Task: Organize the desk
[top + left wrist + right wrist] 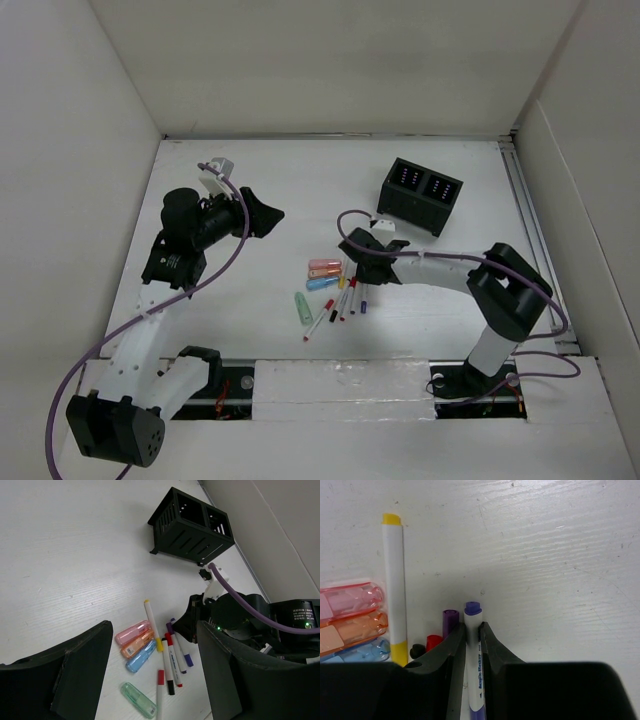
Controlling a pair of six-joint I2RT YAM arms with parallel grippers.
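Observation:
My right gripper has both fingers closed on the white marker's body near its purple-blue end. The marker would come up with the gripper if I lifted it now.
On the white desk (300, 190) lies a cluster of several markers (345, 298) beside pink (323, 264), orange (322, 273) and blue (321, 283) highlighters, with a green one (304, 308) apart at the front. My right gripper (362, 262) sits low over the cluster. In the right wrist view it (472, 627) is shut on a white marker with a purple-blue end (472, 611). My left gripper (268, 215) hangs open and empty above the desk to the left, its fingers (75, 670) framing the cluster.
A black two-compartment organizer (421, 195) stands at the back right, also in the left wrist view (192, 525). A yellow-capped marker (395, 585) lies next to the highlighters. White walls surround the desk; a metal rail (330, 375) runs along the right side.

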